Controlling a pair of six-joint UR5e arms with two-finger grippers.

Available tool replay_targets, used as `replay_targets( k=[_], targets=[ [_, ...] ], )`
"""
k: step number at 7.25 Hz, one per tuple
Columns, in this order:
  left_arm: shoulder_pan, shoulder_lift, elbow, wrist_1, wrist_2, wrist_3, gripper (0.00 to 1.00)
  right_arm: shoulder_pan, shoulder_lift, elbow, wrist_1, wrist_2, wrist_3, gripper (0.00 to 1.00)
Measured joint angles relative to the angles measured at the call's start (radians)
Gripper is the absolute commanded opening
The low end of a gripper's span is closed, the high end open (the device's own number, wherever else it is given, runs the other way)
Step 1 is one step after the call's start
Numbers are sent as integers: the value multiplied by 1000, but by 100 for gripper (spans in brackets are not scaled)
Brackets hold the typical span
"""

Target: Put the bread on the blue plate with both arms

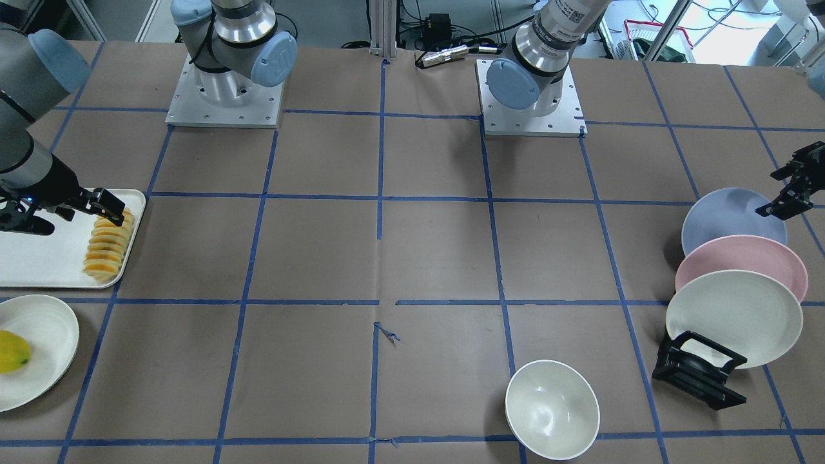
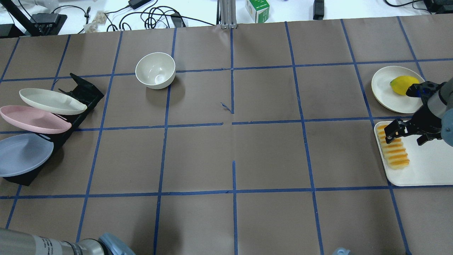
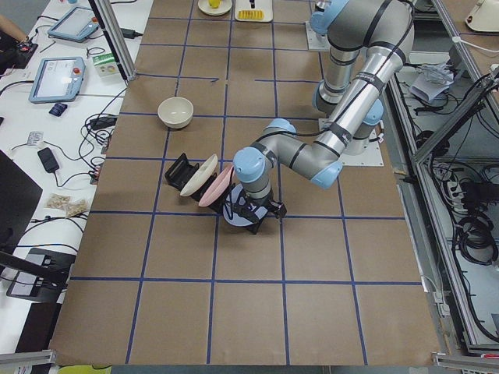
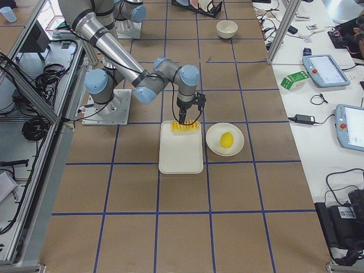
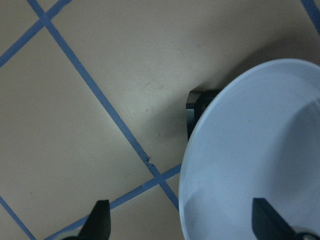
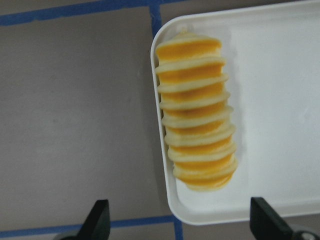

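Note:
Next, my right gripper grabs the bread (image 1: pixel 108 246) (image 6: pixel 205 167) around its middle folds, since the bread stretches out long and narrow along the tray's edge.
The bread (image 1: pixel 108 246) is a ridged yellow-orange loaf lying along the edge of a white tray (image 1: pixel 38 258). It also shows in the overhead view (image 2: pixel 394 151) and the right wrist view (image 6: pixel 197 115). My right gripper (image 1: pixel 106 207) is open and hovers over the loaf's end nearest the robot, empty. The blue plate (image 1: pixel 725 219) stands tilted in a black rack (image 1: pixel 699 377), behind the pink plate and the cream plate. My left gripper (image 1: pixel 789 187) is open beside the blue plate's rim. In the left wrist view the plate (image 5: pixel 255 150) lies partly between the fingertips (image 5: pixel 100 222).
The pink plate (image 1: pixel 741 264) and the cream plate (image 1: pixel 735 316) lean in the same rack. A white bowl (image 1: pixel 552 409) stands near the table's operator-side edge. A yellow mango-like fruit (image 1: pixel 13 351) lies on a white plate (image 1: pixel 45 322) next to the tray.

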Motion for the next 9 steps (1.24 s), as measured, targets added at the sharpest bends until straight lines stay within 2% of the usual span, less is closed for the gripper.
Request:
replay_targets(
  k=[1, 4, 5, 6, 7, 8, 9],
  targets=[
    [-3, -9, 2, 8, 0, -3, 70, 0, 25, -2, -22, 2, 6, 100],
    [-10, -18, 0, 19, -56, -19, 43, -1, 76, -12, -36, 4, 4, 100],
    [-11, -24, -1, 19, -76, -22, 32, -1, 91, -15, -36, 3, 1, 97],
    [-11, -28, 1, 19, -84, -22, 23, -1, 106, -18, -36, 2, -2, 63],
    [-12, -30, 4, 20, -86, -18, 16, -1, 117, -22, -36, 2, -2, 38],
    [-12, -28, 10, 20, -84, -13, 14, -1, 121, -26, -35, 1, -1, 16],
    [-13, -24, 20, 20, -81, -9, 14, -1, 122, -29, -32, 0, -1, 0]
  ],
)
